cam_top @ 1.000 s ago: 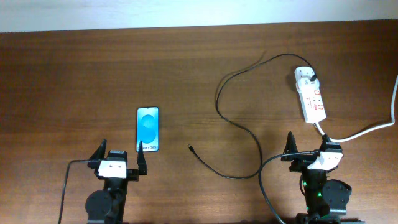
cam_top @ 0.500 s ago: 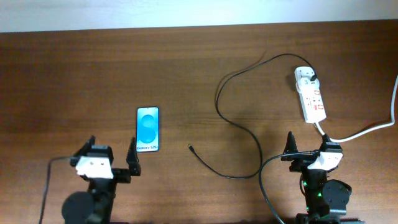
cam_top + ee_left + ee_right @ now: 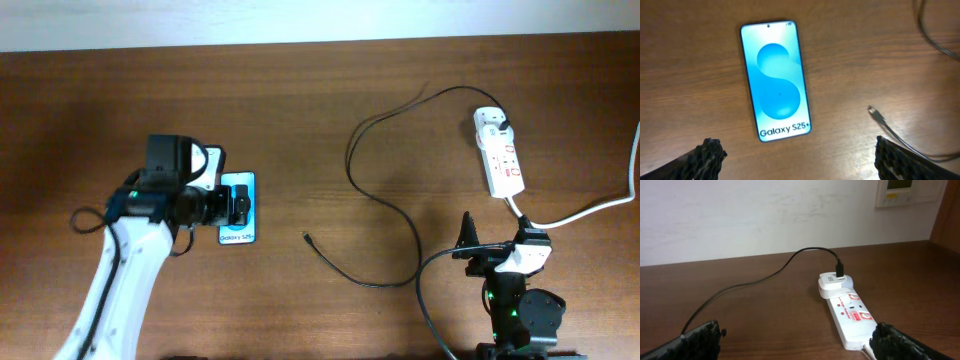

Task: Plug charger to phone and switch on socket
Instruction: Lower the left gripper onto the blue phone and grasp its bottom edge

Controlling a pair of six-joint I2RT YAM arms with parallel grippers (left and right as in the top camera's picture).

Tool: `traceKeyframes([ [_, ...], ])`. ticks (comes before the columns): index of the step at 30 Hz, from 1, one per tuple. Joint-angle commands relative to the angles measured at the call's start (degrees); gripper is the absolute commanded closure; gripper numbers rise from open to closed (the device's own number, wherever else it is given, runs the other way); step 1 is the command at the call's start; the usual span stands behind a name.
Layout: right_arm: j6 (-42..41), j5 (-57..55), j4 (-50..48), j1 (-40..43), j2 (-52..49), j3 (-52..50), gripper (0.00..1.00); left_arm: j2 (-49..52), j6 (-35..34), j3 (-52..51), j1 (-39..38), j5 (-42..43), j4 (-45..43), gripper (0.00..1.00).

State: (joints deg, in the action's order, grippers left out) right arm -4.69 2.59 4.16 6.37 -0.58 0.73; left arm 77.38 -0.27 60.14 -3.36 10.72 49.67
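Observation:
The left gripper picks up the phone by its two long side edges next, so the phone's bottom end stays free. It then hands the phone over to the right gripper.
The phone (image 3: 239,183) lies flat on the wooden table, its blue screen (image 3: 777,80) lit and facing up. My left gripper (image 3: 238,205) hovers over it, open, its fingers (image 3: 707,157) spread wide on the near side of the phone's bottom edge with nothing between them. The charger's black cable (image 3: 349,160) loops across the table. Its connector tip (image 3: 875,112) rests loose to the right of the phone, and its plug (image 3: 839,270) sits in a white adapter on the socket (image 3: 852,317). My right gripper (image 3: 493,245) stands open just short of the socket.
The socket's thick white cord (image 3: 590,210) runs off the right edge of the table. A pale wall (image 3: 765,215) rises behind the far edge. Bare wood (image 3: 300,120) lies between the phone and the cable loop.
My left arm has risen from its low spot at the front edge and swung forward over the phone. The right arm, the cable and the socket have not moved.

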Motion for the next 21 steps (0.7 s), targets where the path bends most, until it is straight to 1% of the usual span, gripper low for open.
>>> traceKeyframes([
  [1,-0.02,0.35,0.00,-0.35,0.39,-0.42,0.02,8.17,-3.56,0.92,0.13,-0.44,-4.00,0.01],
  [2,-0.02,0.33,0.00,-0.35,0.39,-0.42,0.02,11.98,-5.29,0.92,0.13,-2.84,-6.69,0.01],
  [3,-0.02,0.33,0.00,-0.35,0.39,-0.42,0.02,14.67,-5.73,0.92,0.13,-3.04,-8.13,0.01],
  [4,-0.02,0.33,0.00,-0.35,0.39,-0.42,0.02,16.85,-5.70,0.92,0.15,-3.32,-8.70,0.01],
  [5,-0.02,0.33,0.00,-0.35,0.39,-0.42,0.02,18.78,-5.68,0.92,0.13,-6.38,-8.92,0.01],
  [7,-0.02,0.35,0.00,-0.35,0.39,-0.42,0.02,20.15,-5.68,0.92,0.13,-9.31,-9.49,0.01],
  [11,-0.02,0.35,0.00,-0.35,0.39,-0.42,0.02,20.44,-5.70,0.92,-0.09,-9.03,-12.81,0.01],
  [16,-0.02,0.33,0.00,-0.35,0.39,-0.42,0.02,20.52,-5.75,0.87,-4.55,-9.70,-16.48,0.01],
  [18,-0.02,0.35,0.00,-0.35,0.39,-0.42,0.02,21.99,-8.13,0.87,-5.29,-9.70,-17.22,0.01],
  [20,-0.02,0.35,0.00,-0.35,0.39,-0.42,0.02,24.63,-10.67,0.87,-5.29,-11.67,-17.09,0.01],
  [21,-0.02,0.33,0.00,-0.35,0.39,-0.42,0.02,25.92,-10.86,0.87,-5.29,-12.07,-17.31,0.01],
])
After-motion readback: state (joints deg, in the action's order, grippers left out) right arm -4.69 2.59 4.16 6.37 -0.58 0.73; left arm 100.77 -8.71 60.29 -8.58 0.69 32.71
